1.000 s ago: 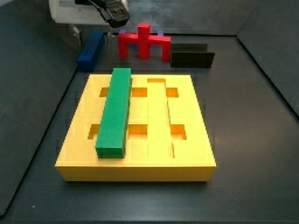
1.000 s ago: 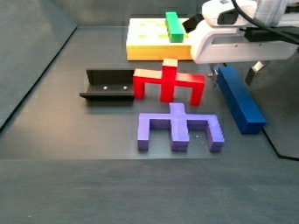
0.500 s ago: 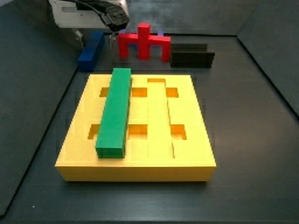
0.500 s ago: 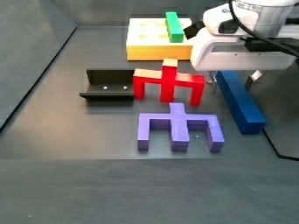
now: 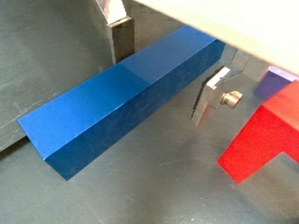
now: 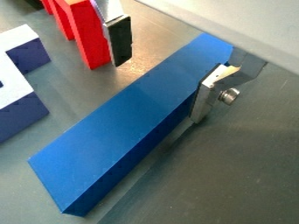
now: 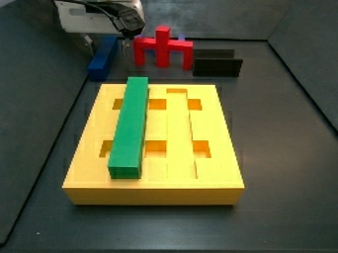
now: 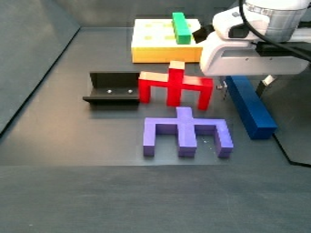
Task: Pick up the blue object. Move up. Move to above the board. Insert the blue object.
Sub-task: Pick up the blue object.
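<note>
The blue object needs to go into the yellow board point(image 7: 218, 173). My gripper should first pick up the blue object around its middle point(image 7: 109, 44), then insert it.
The blue object point(image 5: 128, 101) is a dark blue bar lying flat on the floor; it also shows in the wrist view point(image 6: 128, 131) and in both side views point(image 7: 102, 59) point(image 8: 252, 109). My gripper point(image 5: 163, 70) is open and straddles the middle of the bar, also seen in the wrist view point(image 6: 162, 77). One finger point(image 6: 207, 92) is close against the bar's side. The other finger point(image 6: 118, 42) stands apart from it. In the side views the gripper point(image 8: 250, 84) sits low over the bar's middle. The yellow board point(image 7: 218, 173) point(image 8: 148, 50) carries a green bar point(image 7: 129, 124) in a groove.
A red cross-shaped block point(image 8: 176, 86) point(image 7: 160, 46) point(image 6: 79, 31) stands right beside the blue bar. A purple block point(image 8: 185, 133) lies next to it. The black fixture point(image 8: 112, 88) point(image 7: 218, 65) stands beyond the red block. The floor's wall runs close to the bar.
The gripper has come down a little over the blue bar's middle, its fingers now on either side. The bar has not moved.
</note>
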